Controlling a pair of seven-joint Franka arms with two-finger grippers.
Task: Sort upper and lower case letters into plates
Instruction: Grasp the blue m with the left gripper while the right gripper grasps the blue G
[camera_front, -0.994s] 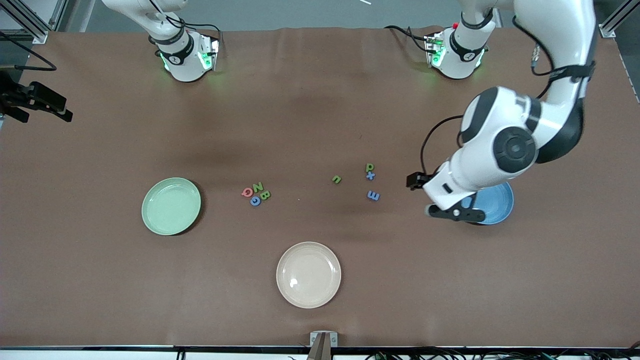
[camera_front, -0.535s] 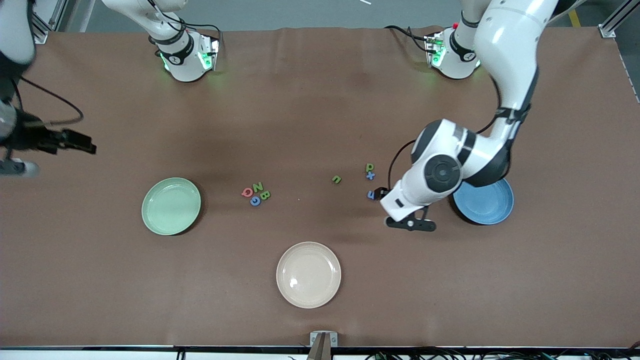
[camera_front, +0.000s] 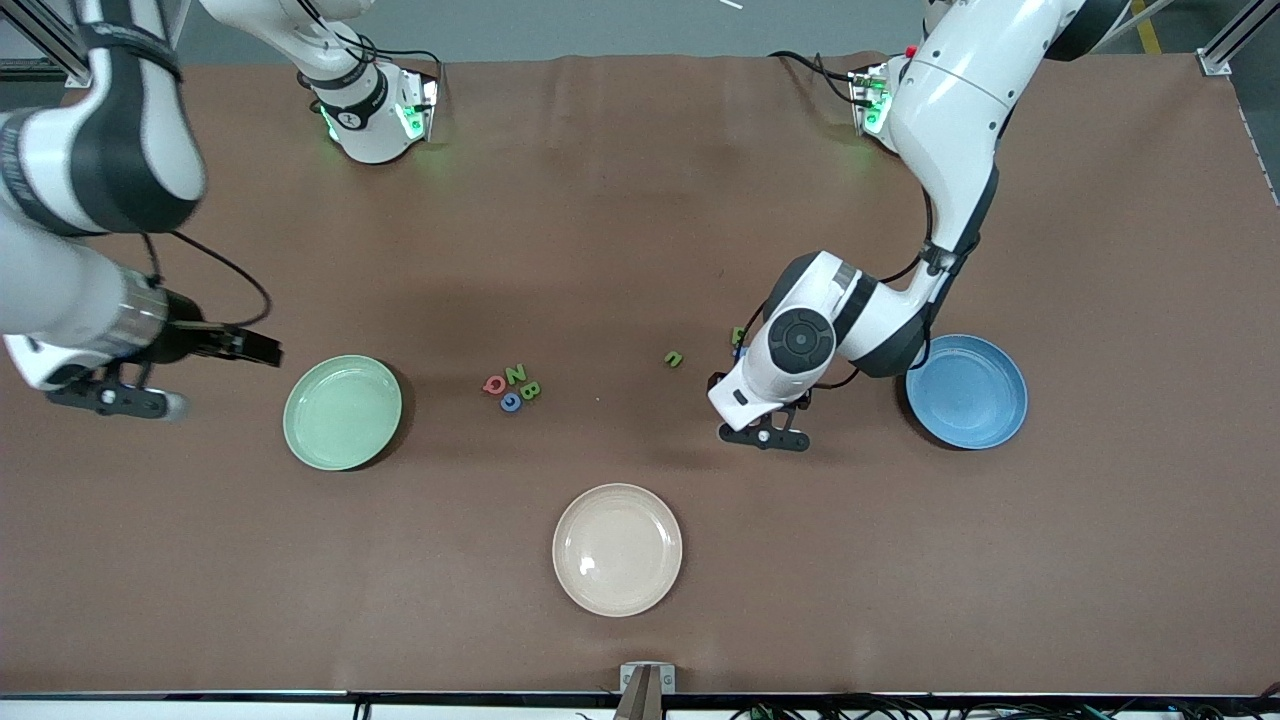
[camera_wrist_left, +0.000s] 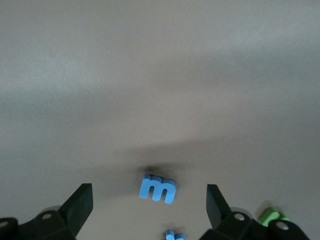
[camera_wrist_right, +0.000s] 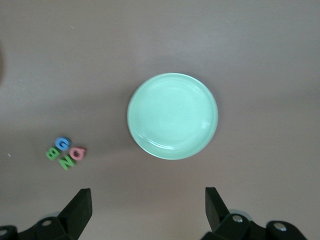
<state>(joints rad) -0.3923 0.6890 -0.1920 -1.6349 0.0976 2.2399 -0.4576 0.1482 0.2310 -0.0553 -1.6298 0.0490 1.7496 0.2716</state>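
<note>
The fingers of my left gripper are high above the blue m (camera_wrist_left: 157, 187) and would miss it if they closed now. My left gripper should go lower before it closes.
The mint green plate (camera_front: 342, 412) lies toward the right arm's end of the table and also shows in the right wrist view (camera_wrist_right: 172, 116). The blue plate (camera_front: 966, 391) lies toward the left arm's end. Both are empty. A cluster of capitals Q, N, B, G (camera_front: 511, 388) lies between them. A green u (camera_front: 673, 358) and a green p (camera_front: 738, 335) lie near the left arm. My left gripper (camera_front: 765, 435) is open over a blue m (camera_wrist_left: 158, 188), its fingers either side of it (camera_wrist_left: 148, 200). My right gripper (camera_front: 108, 400) is open and empty beside the mint plate (camera_wrist_right: 147, 197).
A cream-beige plate (camera_front: 617, 549) lies empty, nearer the front camera than the letters. Part of another blue letter (camera_wrist_left: 173, 235) and a green letter (camera_wrist_left: 272, 216) show beside the m in the left wrist view. The left arm hides the blue m in the front view.
The left arm swung from over the blue plate to over the blue m. The right arm came in from the table's edge to beside the mint plate.
</note>
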